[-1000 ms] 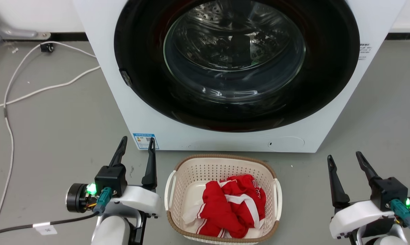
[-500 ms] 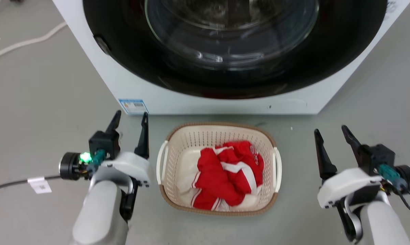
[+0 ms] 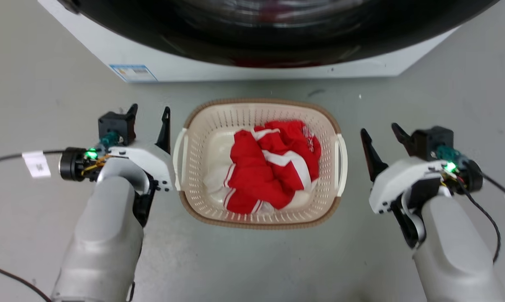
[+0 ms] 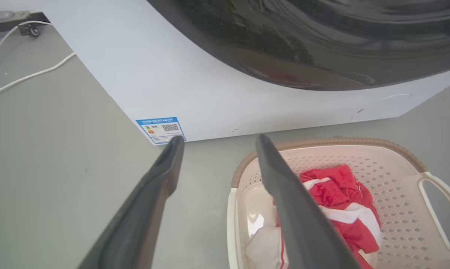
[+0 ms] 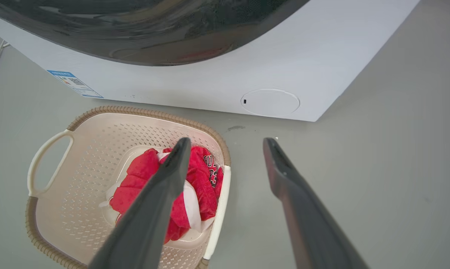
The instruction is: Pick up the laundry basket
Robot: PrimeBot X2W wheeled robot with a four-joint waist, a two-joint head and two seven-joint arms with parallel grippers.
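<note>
Red clothes [image 3: 273,168] lie loose inside the open laundry basket. My left gripper next needs to grab the basket by its white end handle [image 3: 180,159] to keep it level.
The laundry basket [image 3: 260,102], cream perforated plastic with a brown woven-look rim, stands on the grey floor in front of the washing machine. A red and white garment [image 3: 273,163] lies crumpled inside it. My left gripper [image 3: 149,110] is open just outside the basket's left white handle [image 3: 179,157], its inner finger close beside the rim. My right gripper [image 3: 379,129] is open a short way off the right handle [image 3: 340,163]. In the left wrist view the open left gripper [image 4: 220,138] has the basket [image 4: 333,141] at its right. The right gripper [image 5: 227,140] has the basket [image 5: 142,111] at its left.
The white washing machine [image 3: 235,69] with its dark round door rises right behind the basket, a narrow strip of floor between them. White cables [image 4: 27,76] run over the floor far left. A black cable with a white tag [image 3: 36,162] trails from my left wrist.
The head camera has tipped downward, so the washing machine slid up the picture and more of both forearms shows. Both grippers stay open on either side of the basket, which has not shifted.
</note>
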